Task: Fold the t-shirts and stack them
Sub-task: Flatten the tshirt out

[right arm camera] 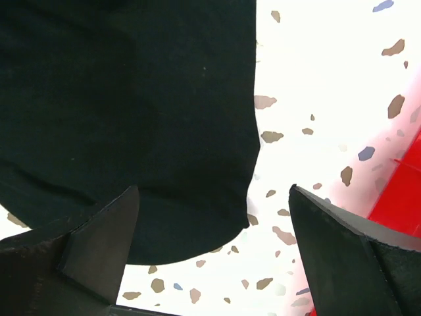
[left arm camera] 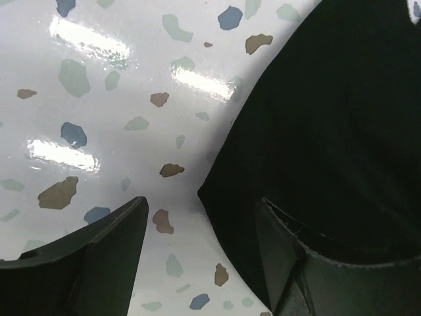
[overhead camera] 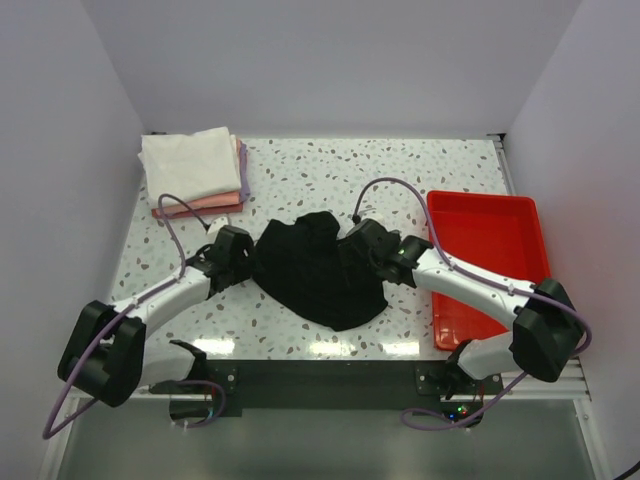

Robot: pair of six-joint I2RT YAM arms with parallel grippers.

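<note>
The black t-shirt [overhead camera: 315, 268] would stay on the speckled table if I raised my left gripper now, because the fingers are wide open around the shirt's edge [overhead camera: 258, 267].
A black t-shirt [overhead camera: 315, 268] lies crumpled in the middle of the speckled table. My left gripper [overhead camera: 247, 262] is at its left edge. In the left wrist view that gripper [left arm camera: 200, 227] is open, the shirt's edge [left arm camera: 316, 118] reaching in between the jaws and under the right finger [left arm camera: 283, 253]. My right gripper [overhead camera: 363, 248] is at the shirt's right side. In the right wrist view it [right arm camera: 214, 220] stands wide open over a rounded edge of the black t-shirt [right arm camera: 131, 118]. A stack of folded t-shirts [overhead camera: 192, 165], white on top of pink and lavender, sits at the back left.
A red plastic tray [overhead camera: 490, 262] stands at the right, close beside the right arm, and shows red at the edge of the right wrist view [right arm camera: 398, 197]. White walls close in the table on three sides.
</note>
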